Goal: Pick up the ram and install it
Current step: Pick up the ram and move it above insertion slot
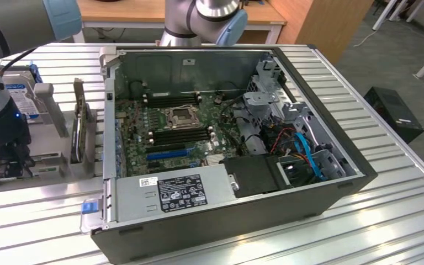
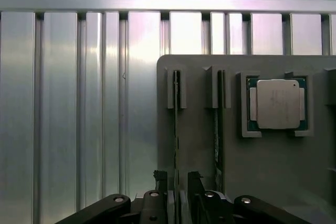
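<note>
Next, my gripper grabs the ram by the bare upper edge point(image 2: 177, 184) between the holder's clips, since the clips hug the ends of the ram point(image 2: 176, 124).
In the wrist view the ram point(image 2: 176, 124) stands on edge in a slot of a grey holder point(image 2: 273, 171), seen as a thin green line. My gripper point(image 2: 177, 182) is open, and its black fingertips point(image 2: 160, 178) straddle the near end of that stick with a small gap on each side. A second thin stick point(image 2: 216, 129) stands in the neighbouring slot. In the exterior view my gripper point(image 1: 6, 165) hangs low over the holder point(image 1: 50, 160), at the exterior view's left of the open computer case point(image 1: 330, 182). Black memory slots point(image 1: 179, 135) lie on the motherboard point(image 1: 220, 113).
A processor chip point(image 2: 277, 104) sits in a recess of the holder beside the sticks. An upright card point(image 1: 79, 130) and a hard drive point(image 1: 17, 94) stand between my arm and the case. The table point(image 1: 388, 232) is ribbed aluminium.
</note>
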Robot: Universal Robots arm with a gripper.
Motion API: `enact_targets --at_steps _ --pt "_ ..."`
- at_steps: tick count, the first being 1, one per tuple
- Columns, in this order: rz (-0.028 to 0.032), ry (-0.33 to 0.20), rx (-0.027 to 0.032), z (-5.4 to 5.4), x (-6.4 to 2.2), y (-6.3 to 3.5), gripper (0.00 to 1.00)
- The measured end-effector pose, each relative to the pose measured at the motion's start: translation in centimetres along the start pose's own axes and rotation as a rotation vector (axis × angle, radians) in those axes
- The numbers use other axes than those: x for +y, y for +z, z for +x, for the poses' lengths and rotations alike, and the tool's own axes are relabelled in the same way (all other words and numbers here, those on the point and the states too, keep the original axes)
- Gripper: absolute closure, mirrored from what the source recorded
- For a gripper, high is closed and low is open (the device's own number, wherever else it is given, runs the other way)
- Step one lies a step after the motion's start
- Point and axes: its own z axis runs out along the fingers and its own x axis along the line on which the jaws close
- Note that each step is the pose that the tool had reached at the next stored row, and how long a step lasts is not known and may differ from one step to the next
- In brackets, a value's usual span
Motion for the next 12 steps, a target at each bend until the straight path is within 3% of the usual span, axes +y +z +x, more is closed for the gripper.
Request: enact_targets --at_steps 12 --pt "0.0002 0.000 -0.0002 0.01 -0.02 0.47 0.70"
